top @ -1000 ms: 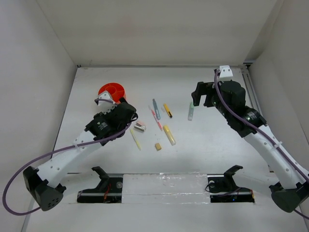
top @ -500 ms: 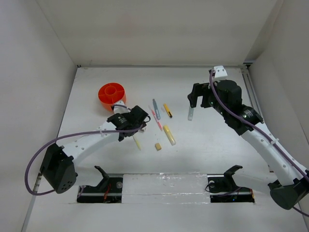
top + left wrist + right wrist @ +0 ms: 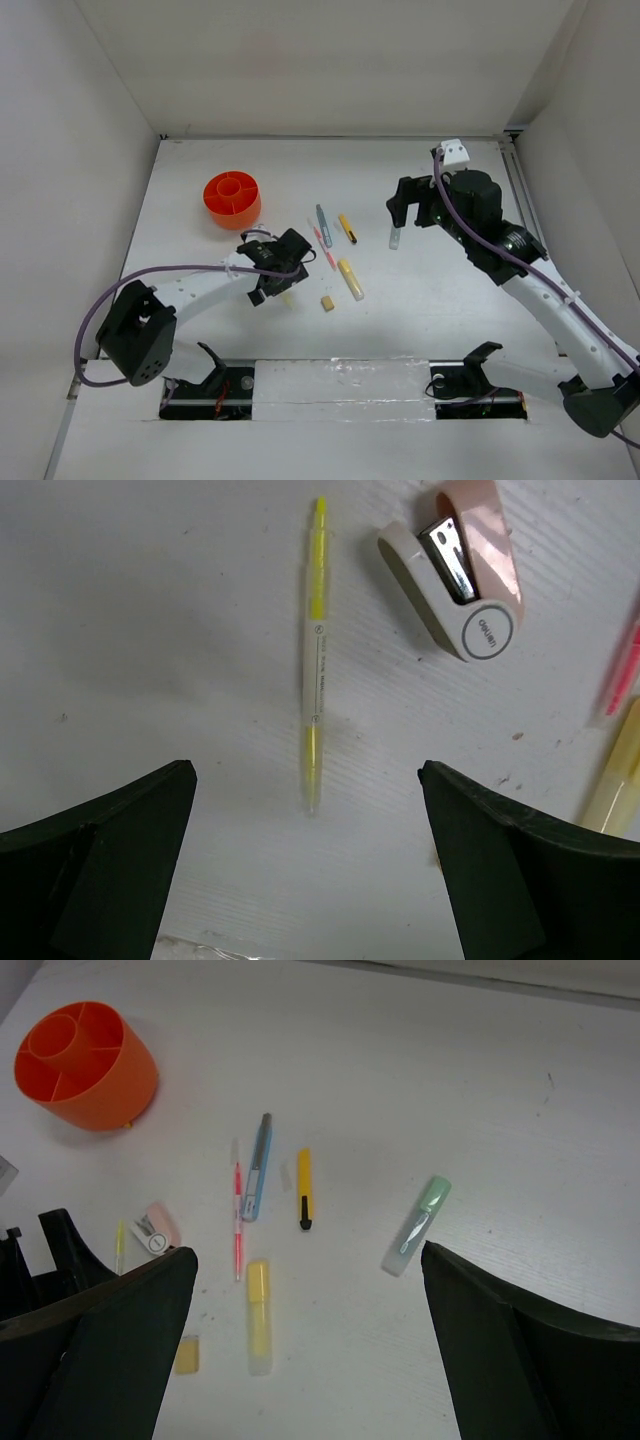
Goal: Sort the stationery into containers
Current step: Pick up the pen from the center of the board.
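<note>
My left gripper is above the thin yellow pen in the left wrist view and should lower before closing on its end.
The orange cup [image 3: 232,198] stands at the back left, also in the right wrist view [image 3: 88,1063]. My left gripper [image 3: 272,283] is open and hovers low over the thin yellow pen [image 3: 315,650], whose tip lies between the jaws [image 3: 305,810]. The pink-grey block [image 3: 465,575] lies just beside the pen. My right gripper [image 3: 412,208] is open and empty [image 3: 308,1290], high above the pens. Below it lie the grey-blue pen [image 3: 258,1165], yellow marker [image 3: 304,1188], pink-red pen [image 3: 238,1222], pale yellow marker [image 3: 258,1315], tan eraser [image 3: 187,1353] and green-capped clear marker [image 3: 416,1225].
White walls close the table at the back and both sides. The left arm's purple cable [image 3: 110,310] loops near the front left. Two black stands [image 3: 215,372] sit at the near edge.
My left gripper has moved away from the orange cup, right and nearer, down over the thin yellow pen and the block. My right gripper has shifted slightly left.
</note>
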### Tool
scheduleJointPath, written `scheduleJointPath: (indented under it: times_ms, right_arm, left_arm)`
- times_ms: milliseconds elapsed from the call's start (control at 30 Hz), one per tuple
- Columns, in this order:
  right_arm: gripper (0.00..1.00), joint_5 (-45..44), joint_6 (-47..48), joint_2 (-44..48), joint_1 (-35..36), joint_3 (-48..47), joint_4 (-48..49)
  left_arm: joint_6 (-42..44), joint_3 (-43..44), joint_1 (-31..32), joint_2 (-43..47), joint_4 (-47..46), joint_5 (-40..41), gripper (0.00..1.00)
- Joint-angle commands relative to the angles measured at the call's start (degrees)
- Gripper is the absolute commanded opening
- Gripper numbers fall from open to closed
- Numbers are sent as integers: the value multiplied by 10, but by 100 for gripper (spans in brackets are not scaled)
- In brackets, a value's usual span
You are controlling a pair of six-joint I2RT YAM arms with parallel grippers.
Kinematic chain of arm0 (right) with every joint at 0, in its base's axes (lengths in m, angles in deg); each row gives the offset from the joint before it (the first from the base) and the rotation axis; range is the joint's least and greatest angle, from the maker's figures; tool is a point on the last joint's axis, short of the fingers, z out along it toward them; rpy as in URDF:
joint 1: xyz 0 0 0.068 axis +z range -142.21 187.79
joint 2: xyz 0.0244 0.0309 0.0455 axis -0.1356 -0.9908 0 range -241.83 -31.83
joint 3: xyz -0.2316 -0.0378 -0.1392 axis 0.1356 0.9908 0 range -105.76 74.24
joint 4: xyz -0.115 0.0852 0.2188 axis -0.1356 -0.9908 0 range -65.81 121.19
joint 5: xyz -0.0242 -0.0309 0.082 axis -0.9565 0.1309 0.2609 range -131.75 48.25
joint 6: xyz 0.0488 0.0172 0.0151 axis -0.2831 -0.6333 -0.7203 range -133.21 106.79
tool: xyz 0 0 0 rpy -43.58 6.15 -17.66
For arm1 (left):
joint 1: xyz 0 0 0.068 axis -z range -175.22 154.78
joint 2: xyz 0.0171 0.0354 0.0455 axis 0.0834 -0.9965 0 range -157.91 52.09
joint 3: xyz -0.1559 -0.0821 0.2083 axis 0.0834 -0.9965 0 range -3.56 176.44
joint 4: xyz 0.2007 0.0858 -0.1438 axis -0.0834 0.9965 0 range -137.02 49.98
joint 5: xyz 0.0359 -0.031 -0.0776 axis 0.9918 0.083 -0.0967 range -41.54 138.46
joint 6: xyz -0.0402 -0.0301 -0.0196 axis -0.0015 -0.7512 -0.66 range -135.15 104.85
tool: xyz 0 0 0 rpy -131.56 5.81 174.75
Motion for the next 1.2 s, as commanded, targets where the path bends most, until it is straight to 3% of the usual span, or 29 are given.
scheduleJointPath:
  times_ms: [0, 333, 700, 933, 1167]
  right_arm:
    - [100, 5, 7, 16, 7, 3, 35]
    - [100, 11, 7, 22, 12, 9, 40]
    - [100, 11, 7, 27, 18, 19, 45]
    - [100, 11, 7, 27, 18, 19, 45]
    - [100, 11, 7, 32, 18, 19, 40]
  left_arm:
    - [-10, -17, 1, -6, -8, -24, 92]
    - [-21, -46, 1, -63, -37, -36, 86]
    - [-26, -34, 1, -100, -31, -26, 66]
    - [-26, -34, 1, -118, -47, -26, 65]
    - [-26, -41, 1, -123, -59, -26, 43]
